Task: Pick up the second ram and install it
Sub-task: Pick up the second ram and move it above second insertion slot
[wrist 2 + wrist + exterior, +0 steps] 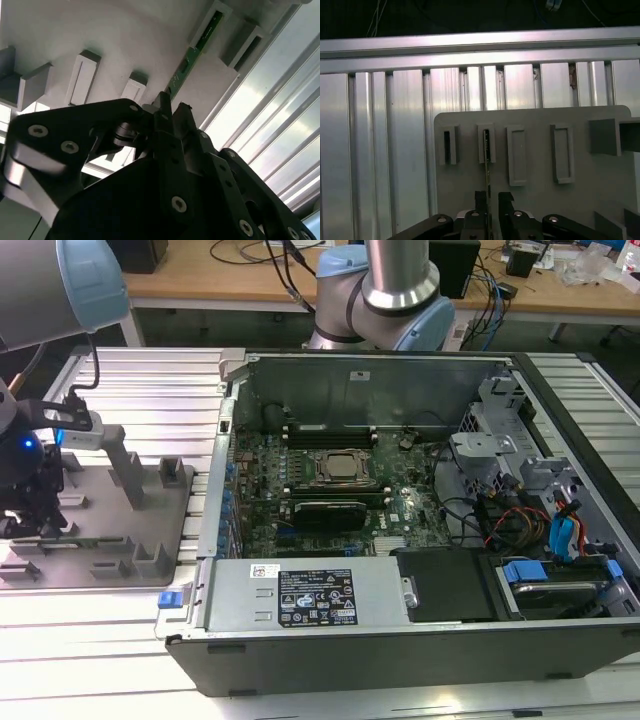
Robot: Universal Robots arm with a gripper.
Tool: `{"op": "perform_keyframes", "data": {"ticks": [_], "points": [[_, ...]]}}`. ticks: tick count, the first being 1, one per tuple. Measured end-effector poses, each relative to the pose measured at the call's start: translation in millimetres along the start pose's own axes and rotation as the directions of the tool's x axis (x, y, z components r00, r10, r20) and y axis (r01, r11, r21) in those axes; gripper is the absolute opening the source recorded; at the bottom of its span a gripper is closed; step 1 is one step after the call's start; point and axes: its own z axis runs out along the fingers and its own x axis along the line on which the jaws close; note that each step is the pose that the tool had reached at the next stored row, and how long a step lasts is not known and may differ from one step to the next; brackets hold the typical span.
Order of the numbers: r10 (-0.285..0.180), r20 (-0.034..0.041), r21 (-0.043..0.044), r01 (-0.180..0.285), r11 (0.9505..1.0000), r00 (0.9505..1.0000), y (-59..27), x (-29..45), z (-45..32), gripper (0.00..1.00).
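Note:
I next lift the second ram out of the grey tray, grabbing its long upper edge (487, 182).
The second ram (486, 160) is a thin green stick standing on edge in a slot of the grey fixture (535, 200). In the second wrist view the ram (189, 62) runs from a fixture slot down to my fingertips. My gripper (492, 196) straddles the ram's middle, one black finger on each side, with a small gap showing on one side. In the exterior view my gripper (28, 502) hangs low over the fixture (120, 540) at the exterior view's left. The open computer case (300, 660) lies at the exterior view's right, its motherboard (400, 510) exposed.
Upright grey blocks (130, 475) rise from the fixture near my gripper. Long black slots (330, 430) flank the processor socket (337, 468). Cables and drive bays (540, 530) crowd the case's right end. Ribbed aluminium table (140, 390) surrounds everything.

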Motion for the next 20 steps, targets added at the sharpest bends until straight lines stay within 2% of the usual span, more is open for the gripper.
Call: {"op": "perform_keyframes", "data": {"ticks": [1, 2, 3, 9, 13, 15, 20], "points": [[0.000, 0.0000, 0.0000, 0.000, 1.0000, 1.0000, 0.0, 0.0, 0.0, 0.21], [0.000, 0.0000, 0.0000, 0.000, 1.0000, 1.0000, 0.0, 0.0, 0.1, 0.28], [-0.002, 0.0000, 0.0001, 0.002, 1.0000, 1.0000, -0.1, 0.0, 0.3, 0.28], [-0.078, -0.0039, -0.0007, 0.078, 0.9970, 0.9970, 0.3, 0.2, 12.6, 0.28], [-0.097, -0.0047, -0.0009, 0.097, 0.9953, 0.9953, 0.9, 0.2, 16.6, 0.28], [-0.110, -0.0052, -0.0010, 0.110, 0.9939, 0.9939, 2.2, 0.4, 22.1, 0.28], [-0.113, -0.0051, -0.0008, 0.113, 0.9937, 0.9936, 2.2, 0.3, 22.0, 0.28]]}}
